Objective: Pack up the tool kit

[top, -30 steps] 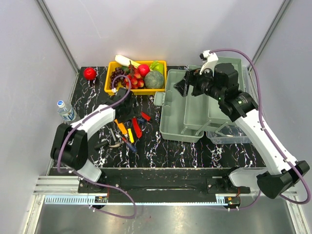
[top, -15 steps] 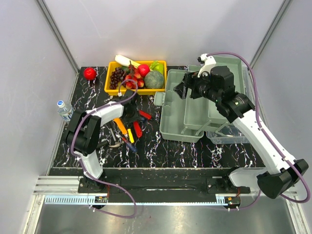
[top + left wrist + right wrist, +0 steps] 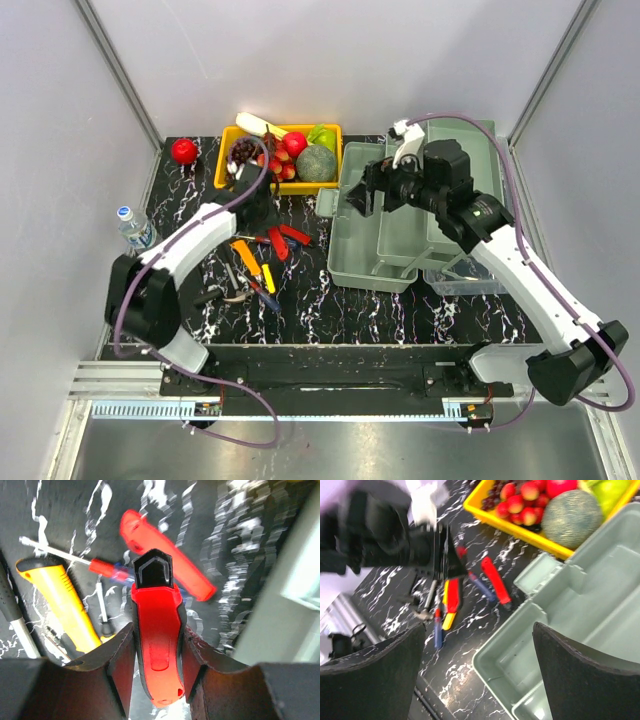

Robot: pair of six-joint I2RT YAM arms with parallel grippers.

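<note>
My right gripper grabs the utility knife's free handle end [image 3: 281, 251] [image 3: 453, 602] next, to pack the knife. My left gripper still holds the knife.
The grey-green toolbox [image 3: 400, 235] lies open at the right, with its raised trays stepped out to the right; it also shows in the right wrist view [image 3: 570, 610]. My left gripper [image 3: 262, 228] [image 3: 157, 645] is shut on a red and black utility knife [image 3: 155, 620] [image 3: 270, 243] and holds it above the loose tools. Below it lie another red tool [image 3: 170, 560] [image 3: 296, 236] [image 3: 495, 580], a red-blue screwdriver [image 3: 107, 569] and an orange-yellow handled tool [image 3: 65, 600] [image 3: 248, 258]. My right gripper [image 3: 358, 198] [image 3: 479, 630] is open and empty above the toolbox's left edge.
A yellow tray [image 3: 217, 172] of fruit stands at the back, just left of the toolbox. A red apple [image 3: 183, 150] and a water bottle [image 3: 132, 228] are at the far left. A hammer lies nearer the front. A clear tray [image 3: 465, 280] sits at the toolbox's front right.
My left gripper has risen from the tool pile with the red knife and shifted slightly back. My right gripper has moved slightly left and down, still over the toolbox's left edge.
</note>
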